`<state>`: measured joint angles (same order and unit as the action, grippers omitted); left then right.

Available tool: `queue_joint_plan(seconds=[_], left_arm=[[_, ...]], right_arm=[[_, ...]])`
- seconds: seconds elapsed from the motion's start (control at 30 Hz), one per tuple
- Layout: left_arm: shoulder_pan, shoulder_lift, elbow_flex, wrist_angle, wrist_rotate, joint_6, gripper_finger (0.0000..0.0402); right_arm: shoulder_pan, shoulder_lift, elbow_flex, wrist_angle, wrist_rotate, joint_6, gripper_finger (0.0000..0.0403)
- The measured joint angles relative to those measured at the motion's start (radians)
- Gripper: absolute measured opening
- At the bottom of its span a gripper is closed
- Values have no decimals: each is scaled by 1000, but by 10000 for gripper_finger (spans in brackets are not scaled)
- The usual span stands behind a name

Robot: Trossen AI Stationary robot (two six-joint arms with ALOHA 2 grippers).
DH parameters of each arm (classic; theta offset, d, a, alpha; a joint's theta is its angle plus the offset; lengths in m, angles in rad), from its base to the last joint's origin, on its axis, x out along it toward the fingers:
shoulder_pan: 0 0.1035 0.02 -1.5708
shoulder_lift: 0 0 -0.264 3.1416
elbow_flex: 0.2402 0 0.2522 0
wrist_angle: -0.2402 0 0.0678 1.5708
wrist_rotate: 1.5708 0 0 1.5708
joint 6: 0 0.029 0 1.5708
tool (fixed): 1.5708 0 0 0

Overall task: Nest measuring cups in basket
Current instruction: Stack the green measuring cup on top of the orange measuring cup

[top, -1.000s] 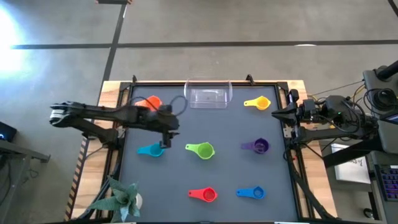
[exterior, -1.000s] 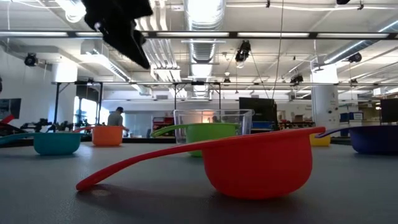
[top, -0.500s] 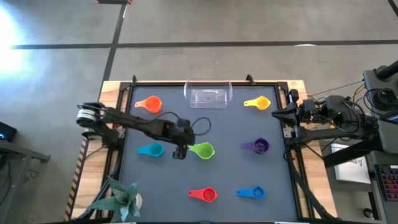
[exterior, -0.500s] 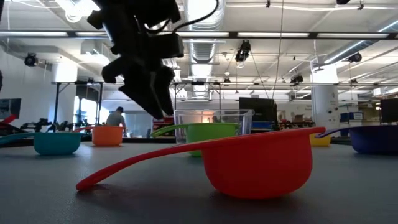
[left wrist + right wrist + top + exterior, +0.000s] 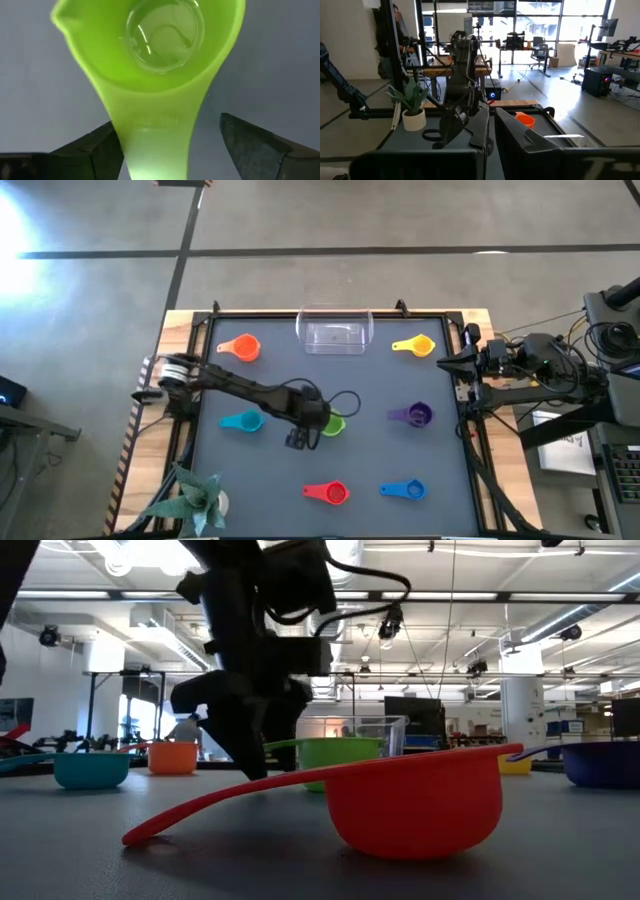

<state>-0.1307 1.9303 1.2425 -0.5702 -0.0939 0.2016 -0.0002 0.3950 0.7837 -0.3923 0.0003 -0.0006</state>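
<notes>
Next, my left gripper needs to grab the green cup by its handle (image 5: 156,145) to nest it inside the orange cup.
Seven measuring cups lie apart on the dark mat: orange (image 5: 243,347), yellow (image 5: 418,346), teal (image 5: 245,421), green (image 5: 332,424), purple (image 5: 417,415), red (image 5: 332,493) and blue (image 5: 408,491). The clear basket (image 5: 334,333) stands at the far edge, with no cup in it. My left gripper (image 5: 297,438) is open and low over the green cup's handle (image 5: 156,145). Its two fingers stand on either side of the handle, and the round bowl (image 5: 162,35) lies beyond them. My right gripper (image 5: 452,364) waits shut at the table's right edge.
A potted green plant (image 5: 195,498) stands at the near left corner. In the low view the red cup (image 5: 415,802) sits closest, with the left gripper (image 5: 250,740) behind it beside the green cup (image 5: 340,755). A raised frame borders the mat.
My left gripper has travelled from the teal cup toward the table's right and near side. It has come down over the green cup's handle. The cups and the basket have stayed where they were.
</notes>
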Motion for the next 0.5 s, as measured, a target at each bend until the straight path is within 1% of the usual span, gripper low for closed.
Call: queue_joint_plan(seconds=[0.1, 0.2, 0.3, 0.47, 0.5], left_arm=[[0, 31, 37, -21, 7, 0, 265], [0, 49, 73, -42, 8, 0, 239], [0, 57, 100, -63, 8, 0, 203], [2, 56, 124, -95, 1, -4, 123], [3, 53, 128, -103, 1, -5, 119]], right_arm=[[0, 0, 0, 0, 0, 0, 22], [0, 0, 0, 0, 0, 0, 22], [0, 0, 0, 0, 0, 0, 22], [0, 0, 0, 0, 0, 0, 22], [0, 0, 0, 0, 0, 0, 22]])
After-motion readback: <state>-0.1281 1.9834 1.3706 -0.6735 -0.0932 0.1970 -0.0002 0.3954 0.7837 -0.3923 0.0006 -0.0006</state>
